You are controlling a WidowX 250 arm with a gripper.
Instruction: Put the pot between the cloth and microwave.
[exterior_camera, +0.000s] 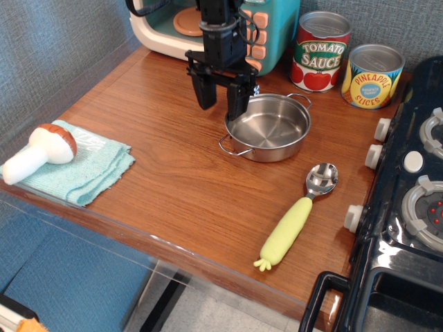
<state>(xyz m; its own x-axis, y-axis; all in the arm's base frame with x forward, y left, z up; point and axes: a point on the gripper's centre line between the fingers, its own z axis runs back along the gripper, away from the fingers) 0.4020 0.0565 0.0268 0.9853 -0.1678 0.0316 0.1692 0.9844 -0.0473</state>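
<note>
The steel pot will be grabbed by its rim (229,123) next, so my gripper can put the pot between the cloth (90,166) and the microwave.
The shiny steel pot (271,128) stands upright and empty on the wooden counter, in front of the microwave (275,28) and well right of the teal cloth (90,171). My gripper (221,100) hangs point-down at the pot's back-left rim, open. Its right finger (237,104) is at the rim and its left finger is outside the pot, over bare wood. I cannot tell if the right finger touches the rim. The cloth lies at the counter's front left corner.
A toy mushroom (40,149) lies on the cloth. A yellow-handled spoon (296,220) lies in front of the pot. Tomato sauce (320,51) and pineapple (372,76) cans stand at the back right. A black toy stove (414,207) borders the right side.
</note>
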